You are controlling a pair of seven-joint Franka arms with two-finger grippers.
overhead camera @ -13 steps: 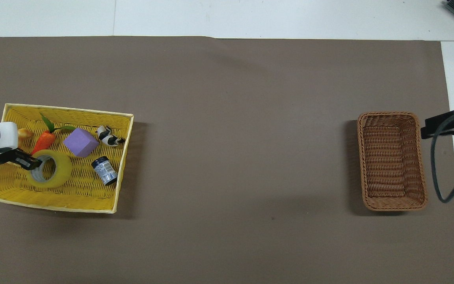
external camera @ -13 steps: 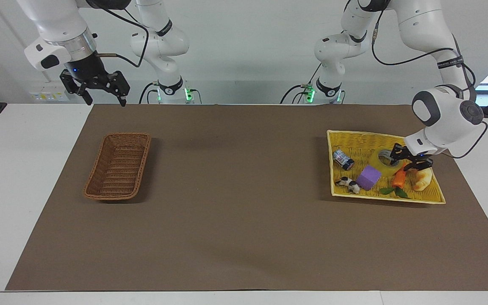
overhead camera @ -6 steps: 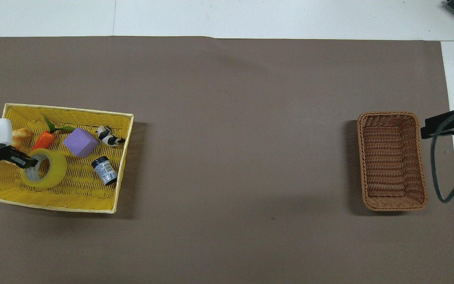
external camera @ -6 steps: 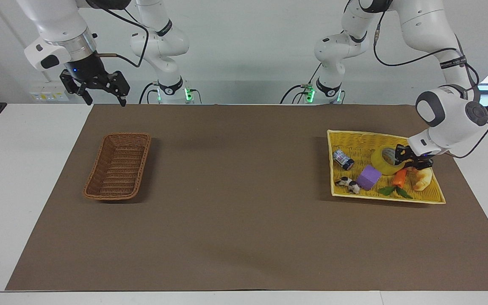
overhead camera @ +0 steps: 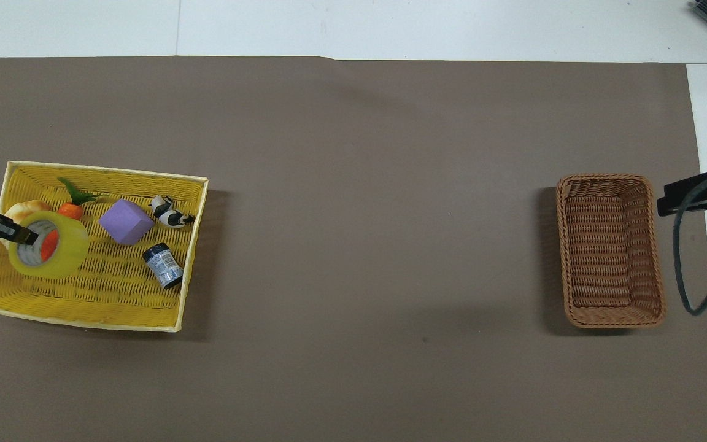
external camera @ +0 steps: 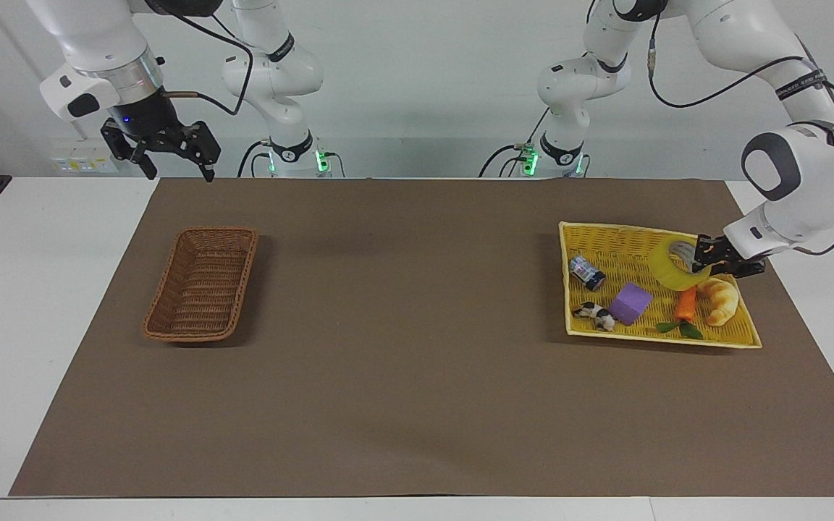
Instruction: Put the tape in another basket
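The robot's right gripper will next grab the tape roll by its yellow ring side [overhead camera: 75, 244] to move the tape roll to the brown basket [overhead camera: 611, 248].
The yellow tape roll [external camera: 666, 257] is lifted and tilted above the yellow basket [external camera: 627, 233], over the carrot and croissant. My left gripper [external camera: 706, 255] is shut on the roll's wall, one finger inside the core. In the overhead view the tape [overhead camera: 66, 258] hangs over the basket [overhead camera: 102, 173] at the end where the left gripper [overhead camera: 21, 236] comes in. The brown wicker basket [external camera: 203, 282] [overhead camera: 611, 248] sits empty at the right arm's end. My right gripper [external camera: 174, 163] waits open in the air, above the table beside that basket.
In the yellow basket lie a purple cube [external camera: 632, 302] [overhead camera: 125, 221], a toy carrot [external camera: 683, 305], a croissant [external camera: 721, 300], a small can [external camera: 587, 273] [overhead camera: 163, 265] and a cow figure [external camera: 594, 315]. A brown mat [external camera: 417, 362] covers the table.
My left gripper has lifted the tape off the yellow basket's floor and drawn it toward the left arm's end. The right arm has not moved.
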